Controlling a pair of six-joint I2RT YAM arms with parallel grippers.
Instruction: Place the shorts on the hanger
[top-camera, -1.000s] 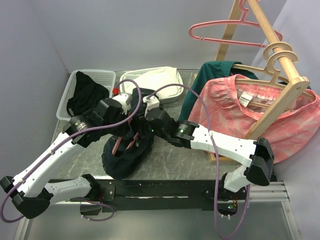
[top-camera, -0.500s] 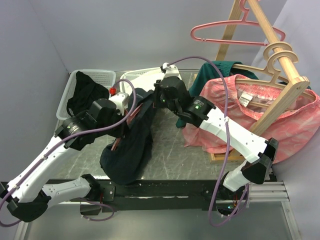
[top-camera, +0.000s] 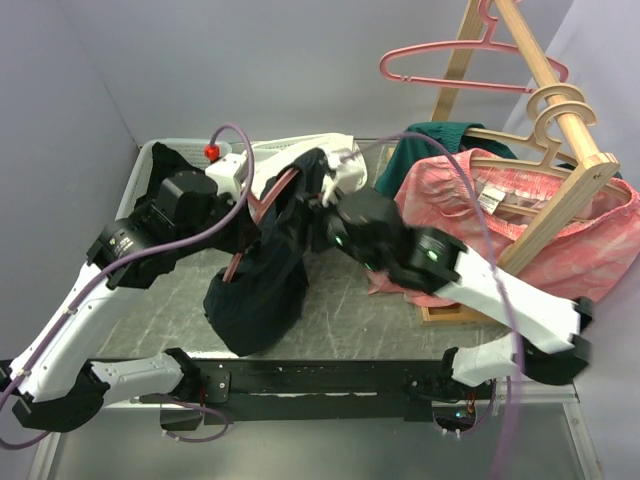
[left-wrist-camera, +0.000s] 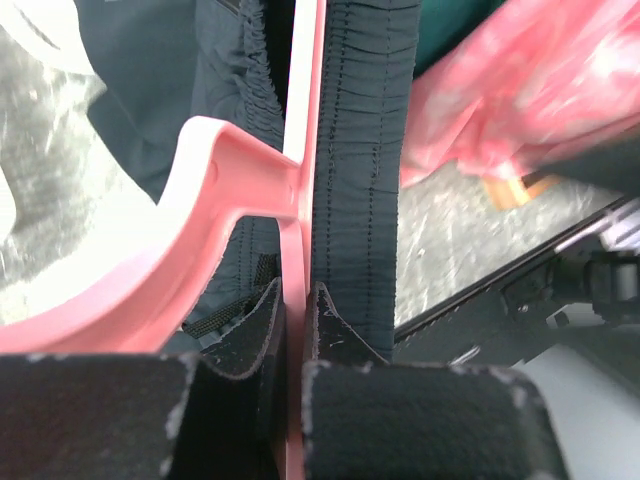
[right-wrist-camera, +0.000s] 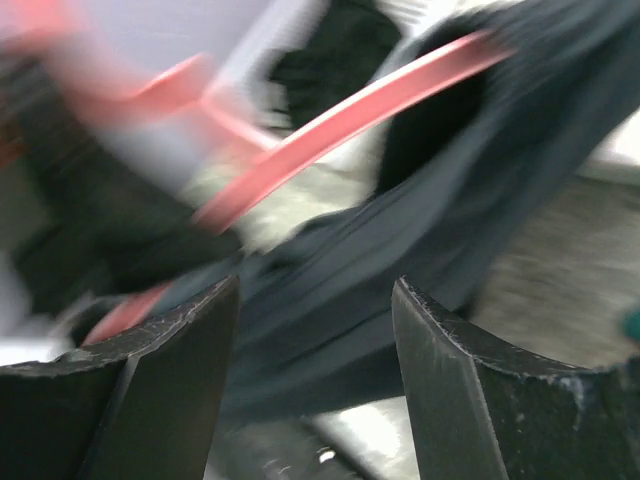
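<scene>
The right gripper will next pinch the waistband with the hanger's end so that the shorts stay on. The hanger's top then stays free for the rack.
My left gripper is shut on a thin pink hanger and holds it raised over the table. In the left wrist view its fingers pinch the hanger's bar, with the hook to the left. Dark navy shorts hang on the hanger, and their lower part reaches the table. Their gathered waistband lies along the bar. My right gripper is open at the top right of the shorts. In the blurred right wrist view its jaws stand wide apart before the shorts and hanger.
Two white baskets stand at the back left: one holds dark clothes, the other white cloth. A wooden rack at the right carries another pink hanger, wooden hangers, a pink garment and a green garment.
My left arm has lifted the hanger, and the shorts now hang stretched instead of lying heaped. My right arm has moved up and over the shorts' top, its elbow swinging right.
</scene>
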